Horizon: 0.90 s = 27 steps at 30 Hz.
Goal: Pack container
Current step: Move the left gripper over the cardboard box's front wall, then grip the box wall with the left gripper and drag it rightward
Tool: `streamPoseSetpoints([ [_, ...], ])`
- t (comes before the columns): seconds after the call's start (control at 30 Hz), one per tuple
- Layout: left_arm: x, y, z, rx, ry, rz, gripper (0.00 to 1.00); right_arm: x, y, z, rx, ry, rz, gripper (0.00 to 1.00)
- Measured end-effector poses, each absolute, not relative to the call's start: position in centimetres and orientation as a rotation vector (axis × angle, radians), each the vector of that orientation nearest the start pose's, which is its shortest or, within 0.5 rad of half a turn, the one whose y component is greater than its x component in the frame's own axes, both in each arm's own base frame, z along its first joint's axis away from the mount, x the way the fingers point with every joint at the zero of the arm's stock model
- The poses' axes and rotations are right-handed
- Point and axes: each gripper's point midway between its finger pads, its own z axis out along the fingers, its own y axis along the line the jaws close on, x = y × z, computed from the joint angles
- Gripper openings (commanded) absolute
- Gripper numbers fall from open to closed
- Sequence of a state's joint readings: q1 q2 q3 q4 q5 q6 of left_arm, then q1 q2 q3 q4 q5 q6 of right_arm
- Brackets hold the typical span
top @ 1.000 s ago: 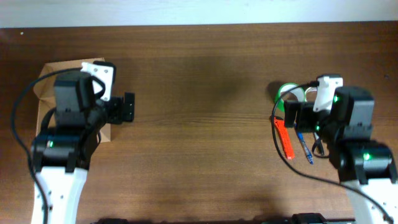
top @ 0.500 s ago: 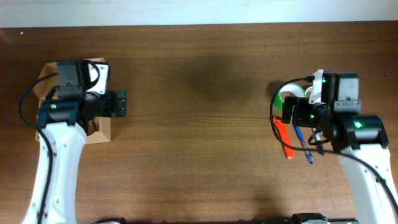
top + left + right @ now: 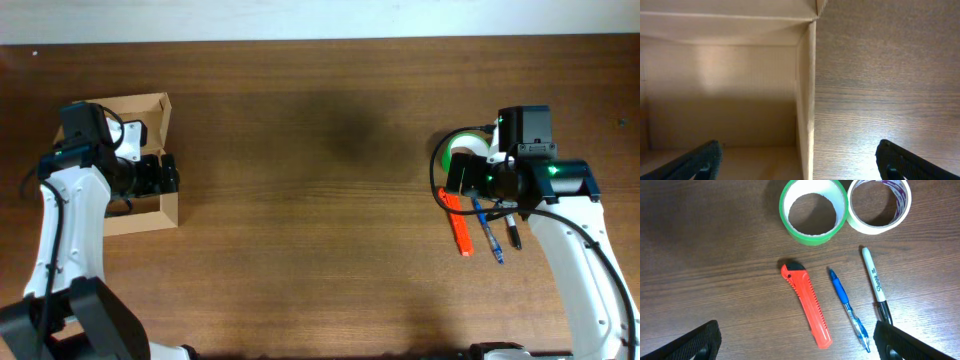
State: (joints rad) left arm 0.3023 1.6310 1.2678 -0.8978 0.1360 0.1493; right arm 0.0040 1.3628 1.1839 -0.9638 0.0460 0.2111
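Observation:
I should grab the container (image 3: 140,216) with my left gripper next, by its side facing the loose items. Then I will bring the container closer, open for packing.
The container (image 3: 140,216) is an open tan cardboard box at the table's left, its flap lid (image 3: 135,104) standing at the far side. My left gripper (image 3: 166,174) is open and empty, above the box's right wall (image 3: 808,100): one finger is over the box's inside and one is over the table (image 3: 800,162). The part of the box's inside that shows is bare. My right gripper (image 3: 458,178) is open and empty above the loose items (image 3: 797,342).
By the right gripper lie a green tape roll (image 3: 813,211), a cream tape roll (image 3: 879,205), an orange box cutter (image 3: 806,304), a blue pen (image 3: 847,307) and a black marker (image 3: 875,282). In the overhead view the cutter (image 3: 457,226) lies left of the pen (image 3: 488,234).
The left arm has swung left, bringing its gripper from right of the box to its right wall. The right arm has shifted while its gripper stays over the items.

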Motion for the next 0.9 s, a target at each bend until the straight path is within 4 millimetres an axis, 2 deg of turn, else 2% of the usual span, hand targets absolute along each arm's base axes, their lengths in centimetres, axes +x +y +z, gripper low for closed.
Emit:
streamPoseSetpoints([
  [0.2,35.0,8.2,10.0,-0.186,2.844,-0.114,0.98,32.3,-0.7,16.5,0.295,2.678,0.004,0.99],
  [0.37,34.8,7.7,8.6,-0.178,2.893,-0.136,0.89,32.5,-0.7,16.6,0.297,2.668,0.002,0.99],
  [0.57,34.4,7.1,6.2,-0.174,2.971,-0.171,0.30,32.7,-0.7,16.7,0.296,2.660,0.003,0.99],
  [0.67,34.4,6.6,5.5,-0.166,2.994,-0.175,0.11,32.8,-0.7,16.8,0.296,2.657,0.003,0.99],
  [0.77,34.2,6.3,5.0,-0.144,3.018,-0.158,0.02,32.8,-0.7,16.8,0.295,2.656,0.003,0.99],
  [0.9,34.2,6.3,5.0,-0.126,3.031,-0.101,0.02,32.9,-0.7,16.8,0.295,2.654,0.004,0.99],
])
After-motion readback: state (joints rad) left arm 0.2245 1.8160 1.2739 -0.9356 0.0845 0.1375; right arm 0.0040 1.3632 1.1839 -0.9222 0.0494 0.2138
